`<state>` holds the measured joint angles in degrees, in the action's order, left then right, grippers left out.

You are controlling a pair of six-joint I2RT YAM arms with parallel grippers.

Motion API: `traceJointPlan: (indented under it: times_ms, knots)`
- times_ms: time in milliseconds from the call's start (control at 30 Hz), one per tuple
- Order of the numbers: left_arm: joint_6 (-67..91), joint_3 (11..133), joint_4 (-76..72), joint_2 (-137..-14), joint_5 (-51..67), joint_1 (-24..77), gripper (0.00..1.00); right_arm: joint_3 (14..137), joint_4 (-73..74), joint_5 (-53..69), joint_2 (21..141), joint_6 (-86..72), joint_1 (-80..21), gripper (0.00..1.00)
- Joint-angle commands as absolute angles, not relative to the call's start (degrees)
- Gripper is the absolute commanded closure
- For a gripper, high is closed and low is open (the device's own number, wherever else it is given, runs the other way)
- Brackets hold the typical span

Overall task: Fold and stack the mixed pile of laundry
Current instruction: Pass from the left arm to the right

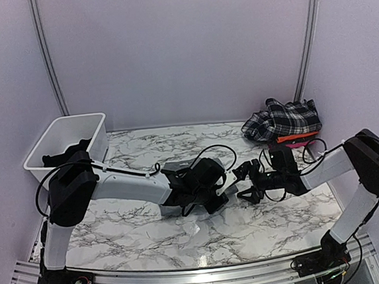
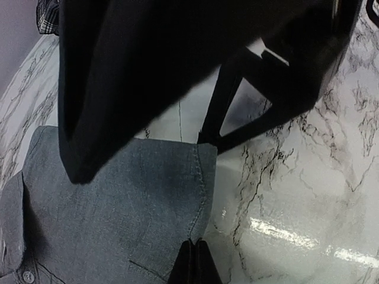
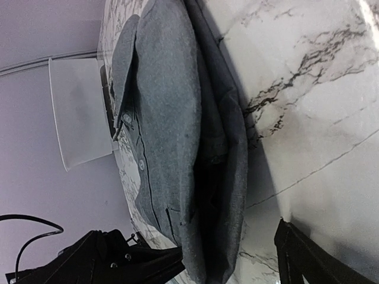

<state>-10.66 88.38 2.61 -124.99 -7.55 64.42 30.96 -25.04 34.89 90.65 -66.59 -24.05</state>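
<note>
The grey shirt should stay folded for stacking on the plaid piece [image 1: 282,118], so my right gripper should next grab the grey shirt's folded edge [image 1: 231,189] with its layers together.
A grey collared button shirt [image 1: 176,166] lies folded at the table's middle; it also shows in the left wrist view [image 2: 118,213] and the right wrist view [image 3: 166,118]. My left gripper [image 1: 210,192] is over the shirt's right edge, its fingertips [image 2: 192,263] shut together on the hem. My right gripper [image 1: 245,183] is just right of the shirt, jaws apart, and the shirt's folded edge lies between its fingers [image 3: 296,254]. A black-and-white plaid piece [image 1: 282,118] sits on a red-pink piece [image 1: 297,138] at the back right. I cannot pick out grey trousers.
A white basket [image 1: 59,130] stands at the back left with black cloth [image 1: 68,154] in it. The marble table [image 1: 151,232] has bare surface in front of the arms. The booth's walls close in at the back and sides.
</note>
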Motion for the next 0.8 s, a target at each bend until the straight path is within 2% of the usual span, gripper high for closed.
traceJointPlan:
  times_ms: [0, 100, 367, 500, 567, 667, 767]
  knots:
    - [-6.2, 90.0, -2.0, -122.4, -7.6, 63.9, 1.0, 33.5, -33.5, 30.7, 93.6, -75.1, -27.1, 0.06]
    - [-5.8, 88.5, -3.6, -121.4, -5.9, 63.9, 1.0, 35.9, -32.9, 27.3, 94.4, -75.4, -27.8, 0.08]
    - [-7.9, 85.3, -5.2, -119.2, -5.0, 63.9, 1.0, 40.9, -35.3, 29.0, 104.7, -76.9, -28.0, 0.27]
    - [-8.7, 84.8, -5.3, -118.8, -4.2, 63.9, 1.0, 43.8, -33.7, 29.3, 108.1, -75.6, -28.5, 0.31]
    - [-8.9, 84.5, -5.3, -118.7, -4.0, 63.9, 1.0, 44.7, -33.4, 29.4, 109.0, -74.9, -28.6, 0.36]
    - [-9.3, 84.1, -5.2, -118.4, -4.0, 63.9, 1.0, 45.7, -33.3, 29.9, 110.3, -73.8, -28.5, 0.49]
    - [-9.6, 83.6, -5.1, -118.1, -5.0, 63.8, 1.0, 46.3, -34.1, 30.5, 111.2, -73.7, -28.5, 0.72]
